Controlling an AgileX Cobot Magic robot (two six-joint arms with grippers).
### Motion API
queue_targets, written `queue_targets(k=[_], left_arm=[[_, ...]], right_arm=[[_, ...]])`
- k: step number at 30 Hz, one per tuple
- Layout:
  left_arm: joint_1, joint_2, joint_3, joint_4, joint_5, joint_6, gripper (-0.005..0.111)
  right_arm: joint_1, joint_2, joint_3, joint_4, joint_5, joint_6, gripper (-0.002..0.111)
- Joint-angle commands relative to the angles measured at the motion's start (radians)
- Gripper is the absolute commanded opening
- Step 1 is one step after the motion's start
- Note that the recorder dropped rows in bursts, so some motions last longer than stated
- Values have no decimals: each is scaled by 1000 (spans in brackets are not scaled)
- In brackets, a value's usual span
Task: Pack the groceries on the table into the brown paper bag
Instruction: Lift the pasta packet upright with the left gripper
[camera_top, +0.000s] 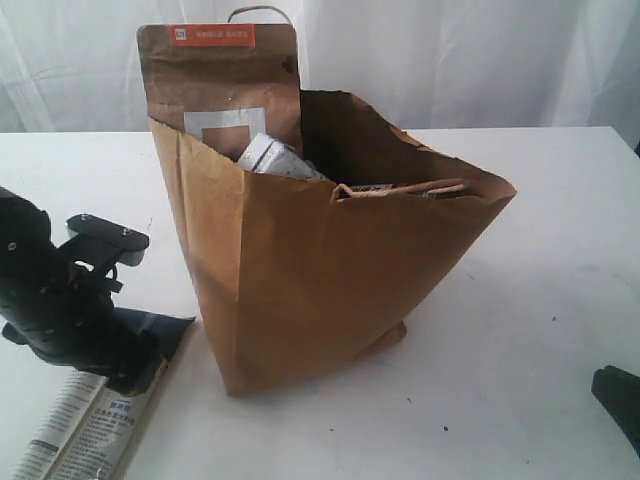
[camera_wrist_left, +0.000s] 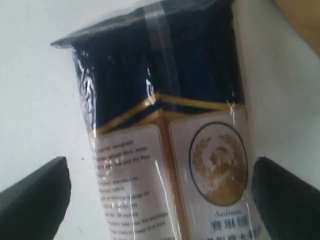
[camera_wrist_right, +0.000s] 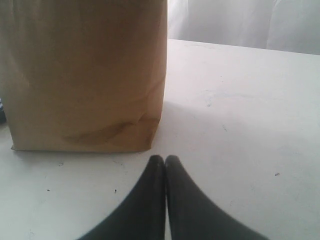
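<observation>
The noodle packet needs to go into the brown paper bag, so my left gripper should next grab the packet by its gold-striped band beside its dark-blue end.
The brown paper bag stands open mid-table. A brown orange-labelled pouch sticks up out of its back left corner, with a silvery item beside it inside. The long dark-blue noodle packet lies flat on the table at the front left. My left gripper is open just above it, one black finger on each side of the packet. My right gripper is shut on nothing, low over the table at the front right, a short way from the bag's base.
The white table runs wide to the right of the bag. A white curtain hangs behind. The left arm sits close to the bag's left side. A corner of the bag shows beyond the packet.
</observation>
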Motion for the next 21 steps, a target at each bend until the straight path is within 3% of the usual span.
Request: queue_targets(k=[1, 16, 18, 21], left_arm=[[2, 60, -43, 12, -22, -10, 97], [2, 163, -46, -49, -66, -14, 94], [2, 163, -46, -49, -75, -26, 81], [2, 163, -46, -51, -71, -28, 39]], right_arm=[[-4, -5, 7, -2, -5, 2, 0], [-4, -5, 7, -2, -5, 2, 0], [-4, -5, 7, -2, -5, 2, 0], [-4, -5, 7, -2, -5, 2, 0]])
